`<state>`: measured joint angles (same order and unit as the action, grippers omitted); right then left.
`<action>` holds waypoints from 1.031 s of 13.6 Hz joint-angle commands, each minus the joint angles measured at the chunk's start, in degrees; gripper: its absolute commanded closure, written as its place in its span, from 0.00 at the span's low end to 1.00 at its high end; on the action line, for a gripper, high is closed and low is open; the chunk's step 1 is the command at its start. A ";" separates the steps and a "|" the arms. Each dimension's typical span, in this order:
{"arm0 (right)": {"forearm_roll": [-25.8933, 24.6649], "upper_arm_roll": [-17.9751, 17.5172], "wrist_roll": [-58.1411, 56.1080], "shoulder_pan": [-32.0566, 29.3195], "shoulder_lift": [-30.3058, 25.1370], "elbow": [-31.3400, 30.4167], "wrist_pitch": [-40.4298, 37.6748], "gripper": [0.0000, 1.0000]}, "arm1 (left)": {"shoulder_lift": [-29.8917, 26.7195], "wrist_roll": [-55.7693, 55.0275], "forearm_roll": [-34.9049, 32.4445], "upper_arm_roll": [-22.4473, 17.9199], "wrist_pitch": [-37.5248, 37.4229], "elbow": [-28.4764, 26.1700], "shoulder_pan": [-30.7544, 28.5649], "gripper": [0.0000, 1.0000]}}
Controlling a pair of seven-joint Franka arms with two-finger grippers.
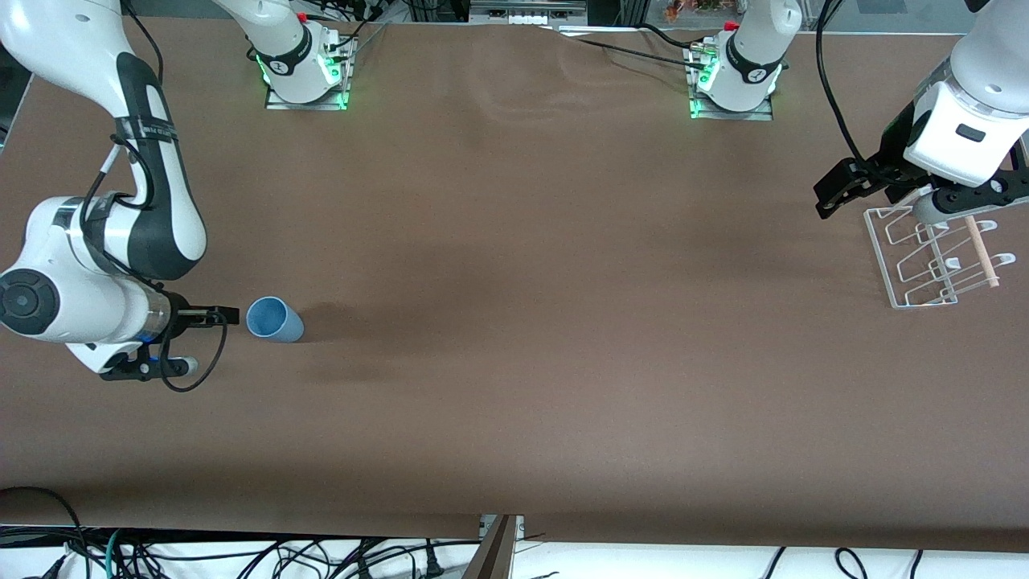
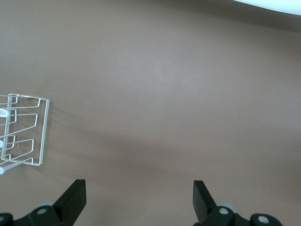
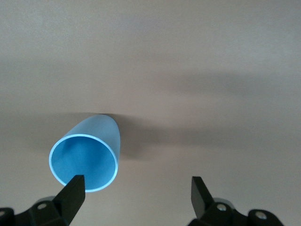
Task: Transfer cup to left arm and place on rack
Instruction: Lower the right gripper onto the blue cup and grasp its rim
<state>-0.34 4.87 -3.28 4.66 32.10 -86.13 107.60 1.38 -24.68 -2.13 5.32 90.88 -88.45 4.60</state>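
The robot's right gripper will next take hold of the light-blue cup by its open rim [image 1: 252, 317] [image 3: 84, 163], so the cup's closed base stays free for the left gripper.
The light-blue cup [image 1: 273, 319] stands upright on the brown table toward the right arm's end, its mouth facing up. That gripper hangs low beside the cup and is open. In the right wrist view the cup [image 3: 89, 150] sits just ahead of one fingertip [image 3: 75, 186], outside the gap of my right gripper [image 3: 137, 183]. The wire rack [image 1: 932, 257] stands toward the left arm's end. My left gripper [image 1: 916, 193] hovers beside the rack, open and empty. In the left wrist view the rack [image 2: 23, 132] shows beside my left gripper [image 2: 139, 184].
A light wooden dowel [image 1: 982, 251] lies across the rack. The two arm bases [image 1: 305, 72] [image 1: 735, 80] are bolted along the table edge farthest from the front camera. Cables hang below the table's near edge [image 1: 498, 523].
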 commanded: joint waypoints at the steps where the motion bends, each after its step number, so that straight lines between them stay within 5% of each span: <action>1: 1.22 -0.47 -1.11 -0.35 -0.02 -2.46 2.26 0.00 | 0.29 -0.10 -0.86 0.13 -0.44 0.65 -0.20 0.00; 14: 5.25 -0.56 -1.20 -0.27 2.70 -7.56 5.95 0.02 | 1.34 -0.37 -0.86 -0.31 2.63 0.91 -0.64 0.00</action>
<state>2.77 4.57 -3.34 4.66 34.33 -92.86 112.35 1.82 -24.68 -2.13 4.65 92.45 -88.45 4.30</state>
